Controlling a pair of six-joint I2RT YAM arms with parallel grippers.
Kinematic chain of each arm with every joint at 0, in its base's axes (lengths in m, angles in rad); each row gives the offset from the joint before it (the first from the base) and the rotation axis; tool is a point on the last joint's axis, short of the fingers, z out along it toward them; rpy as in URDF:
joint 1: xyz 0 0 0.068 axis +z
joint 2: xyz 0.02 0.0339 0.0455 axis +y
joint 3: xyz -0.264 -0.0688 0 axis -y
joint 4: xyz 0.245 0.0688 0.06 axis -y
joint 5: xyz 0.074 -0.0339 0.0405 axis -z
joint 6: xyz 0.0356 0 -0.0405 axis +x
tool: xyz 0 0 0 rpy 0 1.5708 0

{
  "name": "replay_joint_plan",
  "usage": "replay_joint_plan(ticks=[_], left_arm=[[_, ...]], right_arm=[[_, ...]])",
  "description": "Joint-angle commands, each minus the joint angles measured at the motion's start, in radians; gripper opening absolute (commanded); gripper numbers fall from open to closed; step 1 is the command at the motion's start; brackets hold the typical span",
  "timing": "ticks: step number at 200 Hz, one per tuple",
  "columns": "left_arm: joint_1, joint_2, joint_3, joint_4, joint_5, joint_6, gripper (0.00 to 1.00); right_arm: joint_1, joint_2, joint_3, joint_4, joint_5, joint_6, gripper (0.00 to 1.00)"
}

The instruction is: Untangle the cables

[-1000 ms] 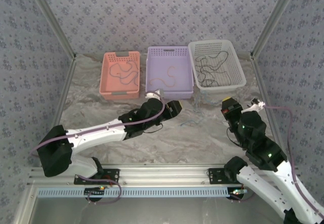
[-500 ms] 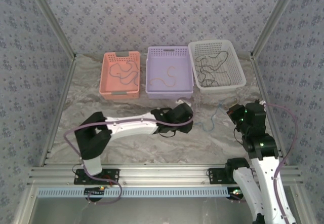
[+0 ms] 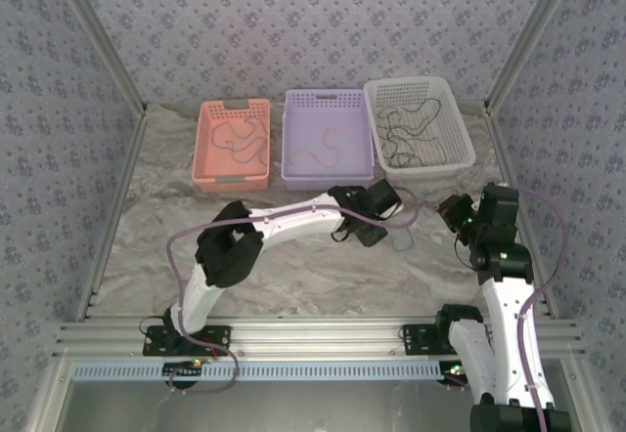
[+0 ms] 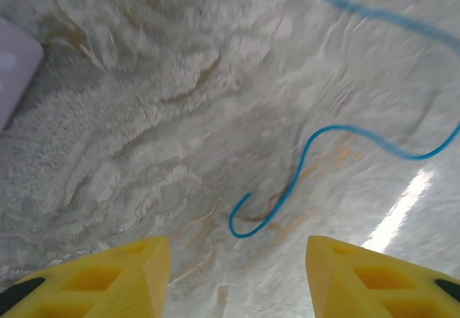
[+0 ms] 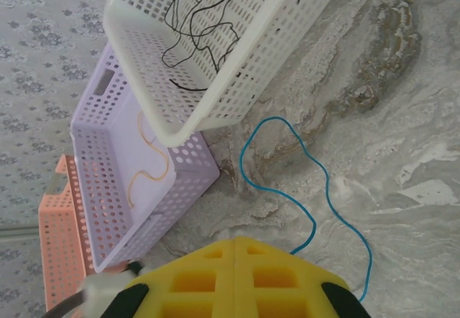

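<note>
I should grab the blue cable by its hooked end (image 4: 243, 233) with my left gripper next. Then I can pull the cable out untangled and into the orange basket.
One blue cable (image 4: 289, 186) lies loose in curves on the marble tabletop (image 4: 144, 116), its hooked end just ahead of my left gripper (image 4: 237, 250). That gripper is open, its yellow fingers (image 4: 115, 275) wide apart with bare table between them. In the top view the left gripper (image 3: 394, 205) hovers over the blue cable (image 3: 403, 244). My right gripper (image 5: 237, 250) is shut, its pads pressed flat together. The blue cable (image 5: 316, 181) runs past underneath its right finger. Black cables (image 3: 409, 129) lie in the white basket (image 3: 460, 153), and a tan cable (image 3: 323, 151) in the purple basket (image 3: 328, 173).
An orange basket (image 3: 233, 180) with a dark cable (image 3: 235, 139) stands left of the purple one along the back. The white basket's wall (image 5: 251, 66) and the purple basket (image 5: 122, 210) are close ahead of the right gripper (image 3: 453, 207). Patterned walls close in three sides.
My left arm has swung right from the purple basket's front to above the blue cable. The right arm has drawn in and now stands more upright, its gripper still shut.
</note>
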State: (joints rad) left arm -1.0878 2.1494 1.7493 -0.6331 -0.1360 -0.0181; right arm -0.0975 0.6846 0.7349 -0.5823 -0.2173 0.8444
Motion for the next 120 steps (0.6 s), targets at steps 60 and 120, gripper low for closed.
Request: replay_joint_plan(ticks=[60,120], left_arm=[[0.043,0.108,0.135,-0.105,0.181,0.119,0.51],[0.066,0.16,0.184,-0.125,0.233,0.106,0.42]], right_arm=[[-0.014,0.015,0.019,0.033,-0.046,-0.018,0.0],[-0.014,0.015,0.022,0.031,-0.048,-0.019,0.0]])
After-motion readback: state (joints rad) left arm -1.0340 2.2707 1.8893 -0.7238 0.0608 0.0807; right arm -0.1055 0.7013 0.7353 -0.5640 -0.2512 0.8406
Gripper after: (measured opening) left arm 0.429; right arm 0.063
